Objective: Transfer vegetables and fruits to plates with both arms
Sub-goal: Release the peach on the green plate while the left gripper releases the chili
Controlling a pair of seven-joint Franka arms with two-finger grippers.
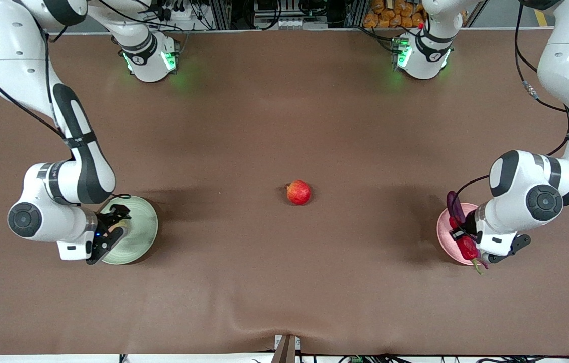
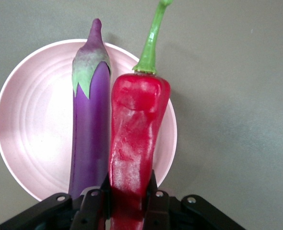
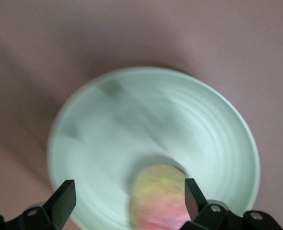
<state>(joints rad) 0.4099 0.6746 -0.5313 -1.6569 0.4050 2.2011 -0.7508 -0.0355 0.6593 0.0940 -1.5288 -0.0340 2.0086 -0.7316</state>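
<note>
The red chili pepper [image 1: 467, 248] is low over the pale pink plate [image 1: 443, 229], so it is time for my left gripper to open now.
My left gripper [image 1: 465, 241] [image 2: 128, 184] is shut on the red chili pepper [image 1: 467, 248] [image 2: 139, 124] and holds it over the pale pink plate [image 1: 443, 229] [image 2: 31, 129]. Beside the chili, the purple eggplant [image 1: 453, 204] [image 2: 89, 129] lies on that plate. My right gripper [image 1: 115, 227] [image 3: 128, 191] stands open over the pale green plate [image 1: 143, 227] [image 3: 218, 129]. Between its spread fingers, close to one of them, the yellowish-pink peach [image 3: 160, 199] rests on the plate. The round red apple [image 1: 298, 192] sits alone at the middle of the table.
A brown cloth [image 1: 284, 126] covers the table. The two plates sit at its two ends, about level with each other. Both arm bases [image 1: 148, 55] [image 1: 423, 53] stand along the edge farthest from the front camera. A small clamp [image 1: 287, 348] sits at the nearest edge.
</note>
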